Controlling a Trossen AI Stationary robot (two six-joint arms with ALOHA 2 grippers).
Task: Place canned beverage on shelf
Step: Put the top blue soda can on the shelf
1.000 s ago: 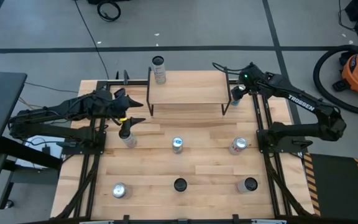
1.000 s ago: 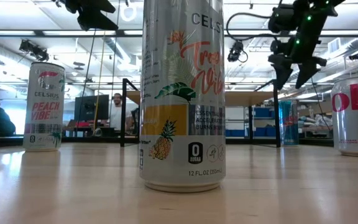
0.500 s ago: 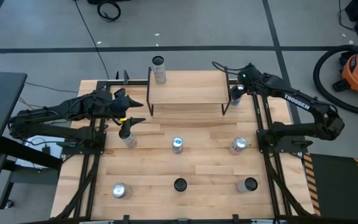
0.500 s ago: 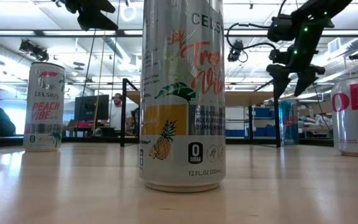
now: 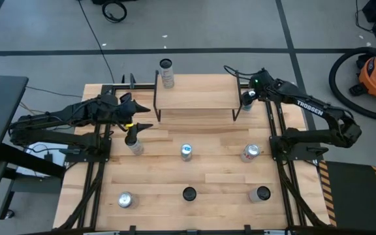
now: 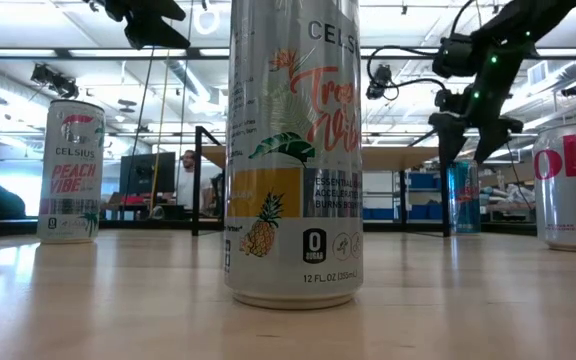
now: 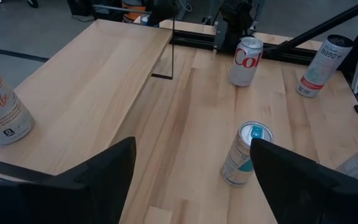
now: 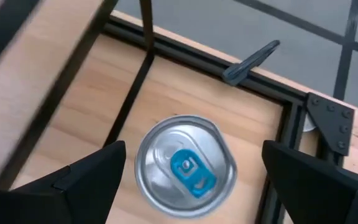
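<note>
The robot's right gripper will next grab the blue can by its side, under the can's silver rim (image 5: pixel 247 104), to put it on the shelf (image 5: pixel 196 96).
The shelf (image 5: pixel 196 96), a light plank on thin black legs, stands at the table's far middle, and a pale can (image 5: pixel 167 73) stands upright on its far left corner. A blue can (image 6: pixel 463 198) stands on its base on the table by the shelf's right end; its silver top with a blue tab (image 8: pixel 185 165) shows in the right wrist view. My right gripper (image 6: pixel 467 152) hangs open just above this can, one finger on each side, touching nothing. My left gripper (image 5: pixel 141 117) waits open above the table's left part, over a can (image 5: pixel 134 141).
Several more cans stand upright on the table: a teal-tabbed one (image 5: pixel 187 151), a Coke can (image 5: pixel 250 153), and three along the near edge (image 5: pixel 125 200), (image 5: pixel 188 194), (image 5: pixel 263 194). The black frame rail (image 8: pixel 291 124) runs close by the blue can.
My right gripper has come down toward the blue can by the shelf's right end, staying open. The can has kept its place.
</note>
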